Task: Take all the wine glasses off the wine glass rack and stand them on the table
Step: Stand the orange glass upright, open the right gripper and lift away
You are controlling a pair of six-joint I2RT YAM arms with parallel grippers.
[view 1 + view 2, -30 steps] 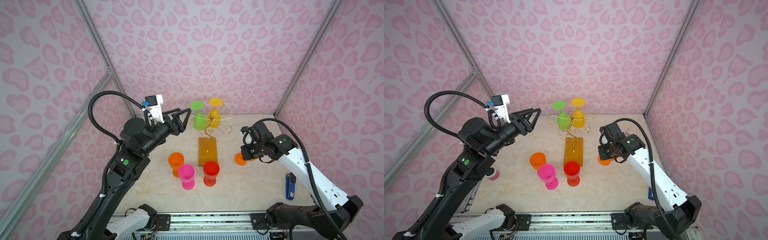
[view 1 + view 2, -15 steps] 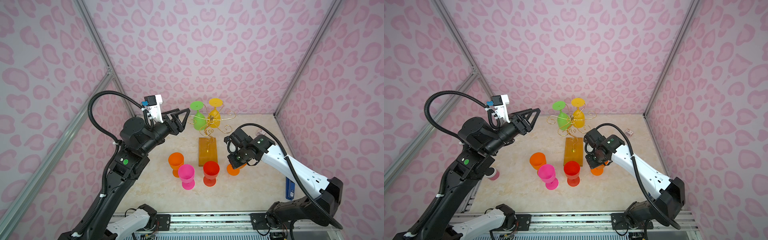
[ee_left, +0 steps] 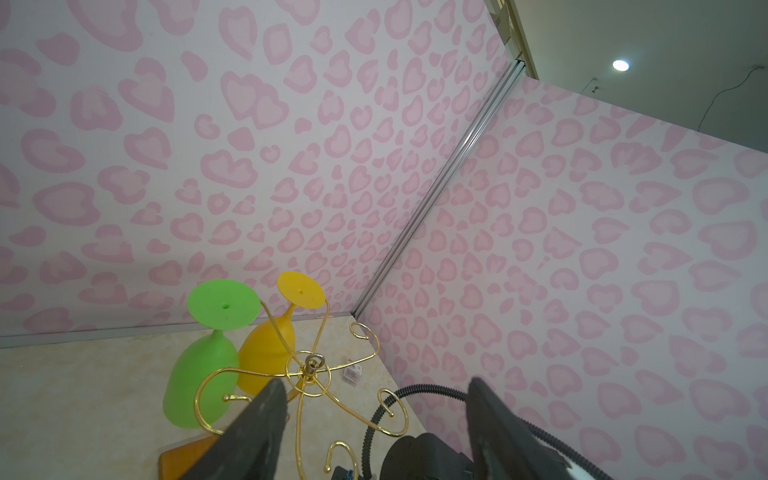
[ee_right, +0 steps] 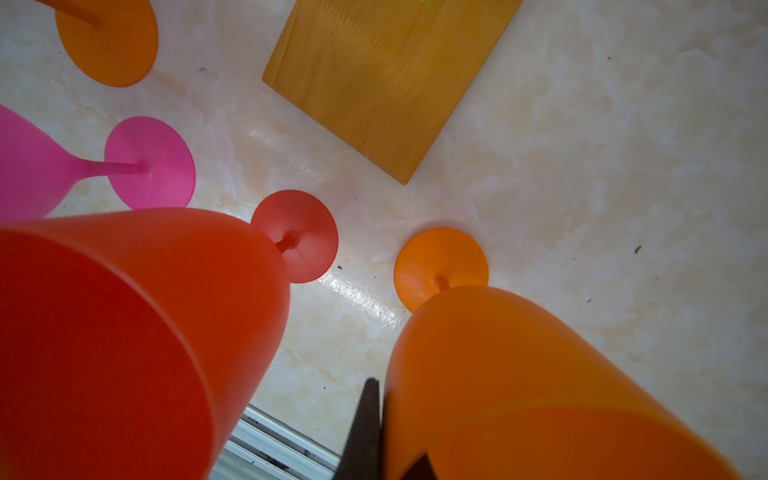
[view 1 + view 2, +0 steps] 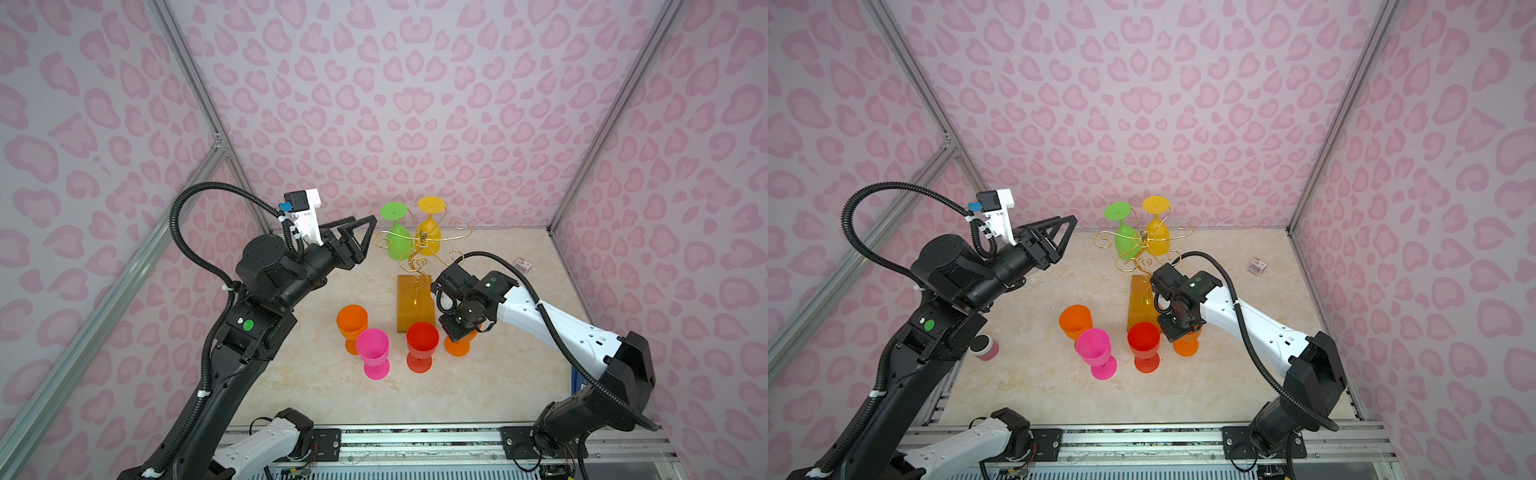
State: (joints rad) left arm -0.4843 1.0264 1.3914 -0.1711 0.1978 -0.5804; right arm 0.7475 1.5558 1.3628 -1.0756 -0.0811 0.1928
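The orange wine glass [image 5: 457,347] is upright and its foot is on the flat table, so it would stay standing if my right gripper opened now.
The wine glass rack [image 5: 422,237] [image 5: 1143,237] is a gold wire stand on an amber wooden base [image 5: 415,301] [image 4: 386,75]. A green wine glass [image 5: 397,245] [image 3: 199,382] and a yellow one [image 5: 430,239] [image 3: 266,353] hang upside down from its far arms. My left gripper [image 5: 361,226] [image 3: 374,382] is open and empty, just left of the green glass at the height of the arms. My right gripper [image 5: 459,332] [image 4: 382,419] is shut on the rim of an upright orange wine glass [image 5: 457,347] [image 4: 519,374]. That glass's foot is at the table, right of the base.
A red glass [image 5: 422,338], a pink glass [image 5: 372,345] and a second orange glass [image 5: 351,320] stand close together in front of the base. A small packet [image 5: 523,264] lies at the back right. A blue object [image 5: 574,380] lies by the right wall, and a pink cup [image 5: 986,347] under the left arm.
My right arm has carried the orange glass leftward and nearer, down beside the red glass. The left arm has moved slightly left.
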